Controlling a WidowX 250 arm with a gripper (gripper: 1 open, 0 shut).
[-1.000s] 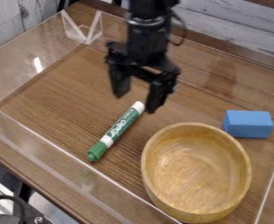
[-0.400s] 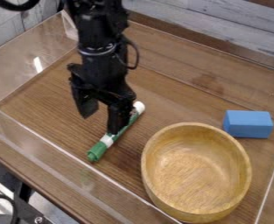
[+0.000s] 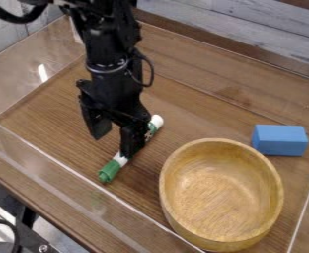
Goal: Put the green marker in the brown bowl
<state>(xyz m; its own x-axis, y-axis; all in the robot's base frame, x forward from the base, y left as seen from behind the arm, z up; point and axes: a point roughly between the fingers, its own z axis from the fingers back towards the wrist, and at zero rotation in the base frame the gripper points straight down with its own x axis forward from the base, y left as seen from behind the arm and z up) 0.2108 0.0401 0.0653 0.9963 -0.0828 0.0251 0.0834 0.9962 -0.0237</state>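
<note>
The wooden table shows between the robot's raised fingers and the green marker [image 3: 121, 158], so it isn't time to close yet. The gripper needs to go lower first, then close on the marker.
The green marker [image 3: 121, 158] lies slanted on the wooden table, its green end toward the front left and its white end up near the right. My gripper [image 3: 117, 134] hangs directly over its middle with the two black fingers spread apart, one on each side of the barrel, covering part of it. Nothing is clamped between them. The brown bowl [image 3: 223, 191] sits empty at the front right, a short way to the right of the marker.
A small blue block [image 3: 280, 139] rests at the right, behind the bowl. Clear plastic walls [image 3: 25, 148] fence the table on the left and front. The black arm [image 3: 107, 40] rises toward the upper left.
The gripper has travelled left and down from behind the marker to straddle its middle. Its fingers stayed spread. Marker, bowl and block have not moved.
</note>
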